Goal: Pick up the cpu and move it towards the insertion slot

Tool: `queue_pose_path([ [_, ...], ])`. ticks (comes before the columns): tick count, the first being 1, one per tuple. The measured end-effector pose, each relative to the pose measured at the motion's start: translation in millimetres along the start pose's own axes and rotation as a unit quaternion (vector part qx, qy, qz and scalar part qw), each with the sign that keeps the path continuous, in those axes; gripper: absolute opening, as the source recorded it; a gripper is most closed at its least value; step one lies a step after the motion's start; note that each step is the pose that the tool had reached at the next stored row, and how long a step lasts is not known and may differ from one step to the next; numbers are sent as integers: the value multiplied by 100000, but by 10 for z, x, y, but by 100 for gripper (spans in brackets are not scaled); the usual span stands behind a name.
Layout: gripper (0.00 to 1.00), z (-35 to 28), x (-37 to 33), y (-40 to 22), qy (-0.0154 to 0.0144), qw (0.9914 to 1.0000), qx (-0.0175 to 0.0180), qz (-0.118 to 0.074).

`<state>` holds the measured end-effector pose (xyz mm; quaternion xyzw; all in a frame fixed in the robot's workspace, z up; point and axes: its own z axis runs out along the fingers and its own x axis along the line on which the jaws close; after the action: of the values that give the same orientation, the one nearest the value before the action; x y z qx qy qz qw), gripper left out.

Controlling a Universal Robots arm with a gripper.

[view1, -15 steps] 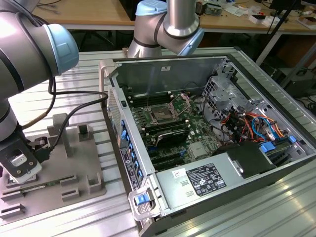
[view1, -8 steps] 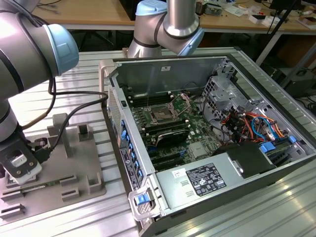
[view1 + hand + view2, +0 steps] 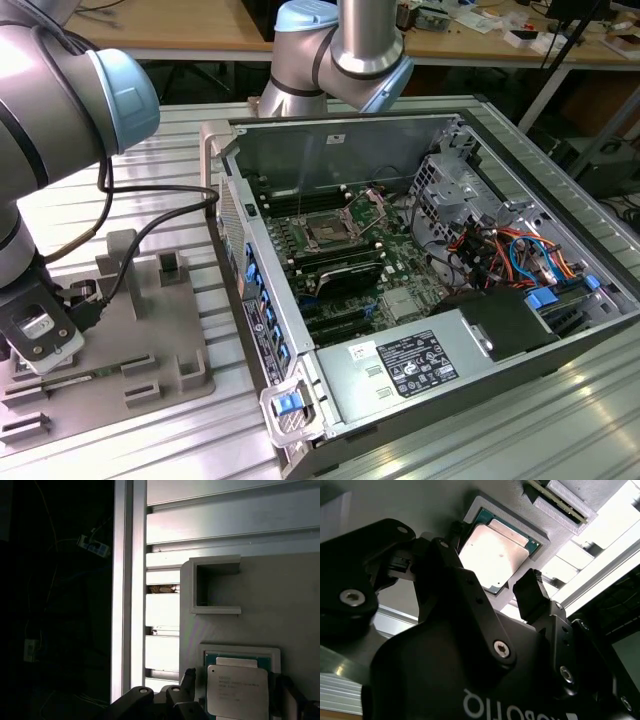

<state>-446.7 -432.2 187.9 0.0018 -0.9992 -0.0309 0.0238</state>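
Observation:
Next, my gripper grips the cpu by its opposite side edges, where gaps show, since the tray's raised side hugs the end of the cpu.
The cpu, a thin square chip with a pale metal top, lies flat in a recess of the grey tray. My gripper hangs low over it at the exterior view's left. It is open: one black finger stands on one side of the chip and the other finger on the opposite side, with small gaps showing. The insertion slot, a dark socket with its wire bracket raised, sits on the green motherboard inside the open computer case.
The case's upright side wall stands between the tray and the motherboard. Raised blocks rise from the tray, and a memory stick lies in another recess. The arm's joint looms behind the case. A cable trails to the wrist.

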Motion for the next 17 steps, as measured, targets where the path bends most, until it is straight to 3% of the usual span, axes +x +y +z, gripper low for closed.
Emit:
queue_pose_path([
  [17,70,2,-15,-1,38,99998,152,-569],
])
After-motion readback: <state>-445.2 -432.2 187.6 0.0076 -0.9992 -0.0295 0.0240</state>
